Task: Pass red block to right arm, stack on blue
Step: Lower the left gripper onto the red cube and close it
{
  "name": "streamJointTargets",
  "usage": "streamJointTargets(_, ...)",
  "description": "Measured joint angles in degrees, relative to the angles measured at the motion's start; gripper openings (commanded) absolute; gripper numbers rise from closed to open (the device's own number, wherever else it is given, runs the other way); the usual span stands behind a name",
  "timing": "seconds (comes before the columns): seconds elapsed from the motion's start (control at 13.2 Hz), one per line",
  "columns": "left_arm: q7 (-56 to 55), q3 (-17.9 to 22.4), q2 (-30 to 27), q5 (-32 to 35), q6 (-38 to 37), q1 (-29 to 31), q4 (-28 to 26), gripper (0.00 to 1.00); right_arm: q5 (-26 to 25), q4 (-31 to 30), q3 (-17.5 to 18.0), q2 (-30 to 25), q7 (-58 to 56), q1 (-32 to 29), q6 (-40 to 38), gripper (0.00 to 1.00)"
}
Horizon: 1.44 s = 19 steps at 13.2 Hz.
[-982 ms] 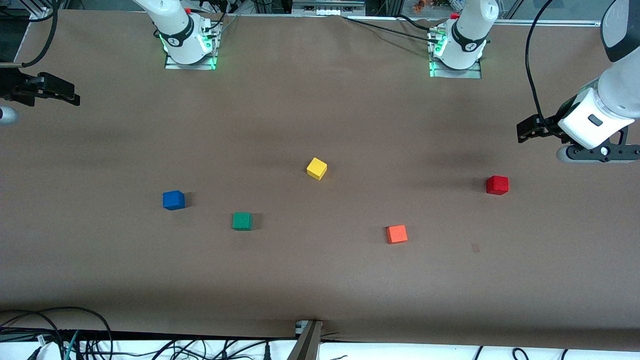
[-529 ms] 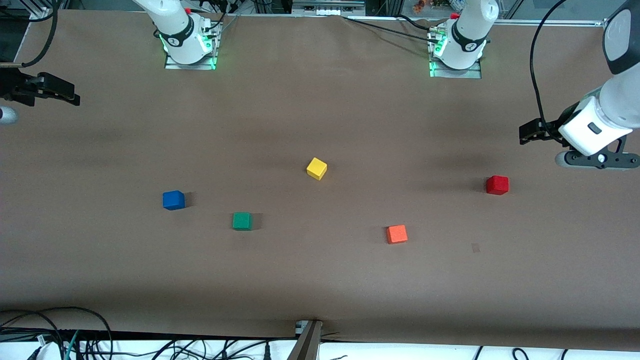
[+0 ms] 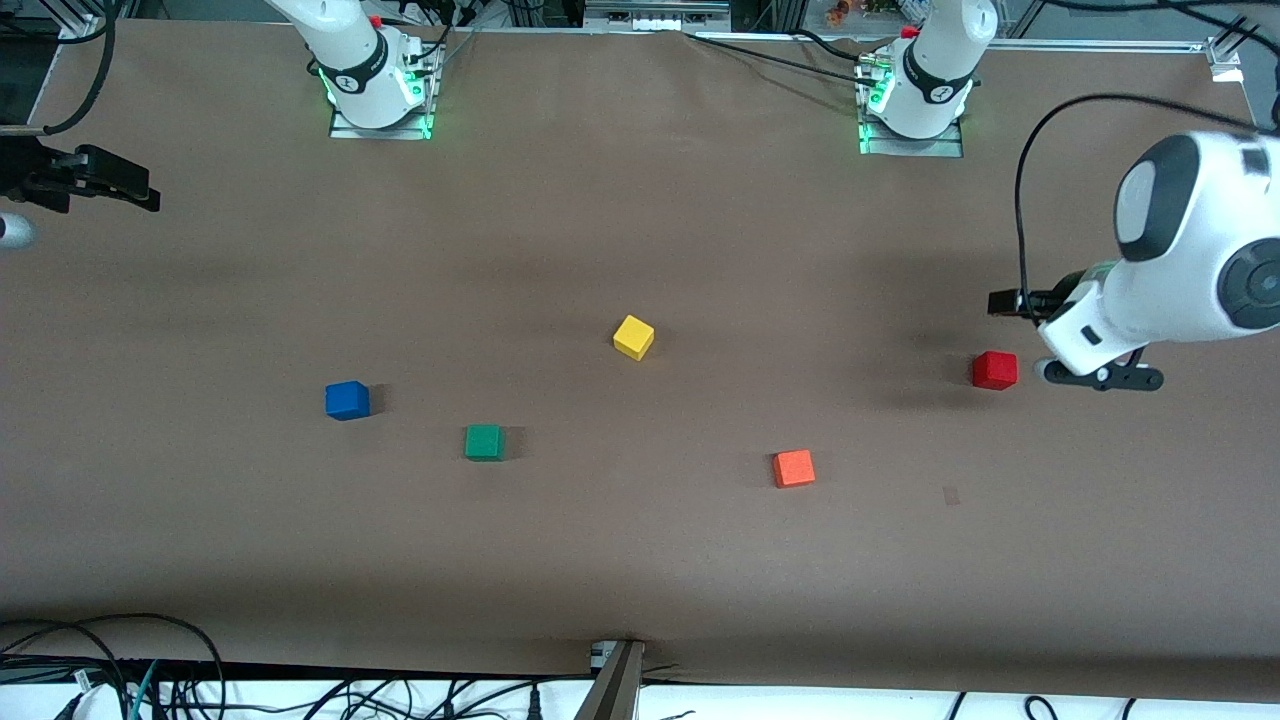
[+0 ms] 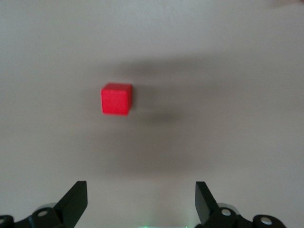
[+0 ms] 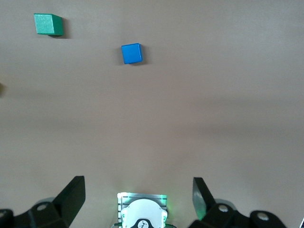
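The left gripper grabs the red block [image 3: 995, 370] by its opposite sides next, for the handover and the stack on the blue cube [image 3: 347, 400].
The red block [image 3: 995, 370] lies on the brown table toward the left arm's end. My left gripper [image 3: 1048, 340] hangs just beside it, on the table-end side, mostly hidden under its white wrist. In the left wrist view the left gripper [image 4: 141, 199] is open wide and empty, with the red block [image 4: 117, 99] ahead of its jaws and apart from them. The blue cube [image 3: 347, 400] sits toward the right arm's end and also shows in the right wrist view [image 5: 131, 53]. My right gripper [image 3: 140, 190] waits at that table end, open and empty [image 5: 138, 197].
A yellow cube [image 3: 633, 337] sits mid-table. A green cube [image 3: 484, 442] lies near the blue one and shows in the right wrist view [image 5: 47, 24]. An orange-red cube [image 3: 793, 468] lies nearer the camera than the red block. Cables run along the table's near edge.
The left arm has swung in from the table end and down, bringing its gripper right beside the red block. The right arm and all cubes have not moved.
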Motion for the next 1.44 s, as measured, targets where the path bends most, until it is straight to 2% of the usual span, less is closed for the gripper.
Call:
streamJointTargets(0.45, 1.0, 0.2, 2.1, 1.8, 28.6, 4.3, -16.8, 1.0, 0.0, 0.0, 0.0, 1.0, 0.0, 0.0, 0.0, 1.0)
streamJointTargets(0.6, 1.0, 0.2, 2.8, 3.2, 35.5, 5.1, -20.6, 1.0, 0.1, 0.0, 0.1, 1.5, 0.0, 0.1, -0.1, 1.0)
streamJointTargets(0.91, 1.0, 0.2, 4.9, 8.1, 39.8, 7.1, -22.1, 1.0, 0.1, 0.0, 0.1, 2.7, 0.0, 0.5, -0.2, 1.0)
streamJointTargets(1.28, 1.2, 0.0, 6.8, 8.1, 42.7, 7.8, -22.6, 1.0, 0.4, 0.0, 0.2, 3.6, 0.0, 0.9, -0.3, 1.0)
streamJointTargets(1.44, 1.2, 0.0, 7.6, 8.1, 44.3, 8.0, -23.4, 1.0, 1.9, 0.0, 0.2, 3.6, 0.0, 1.0, -0.3, 1.0)
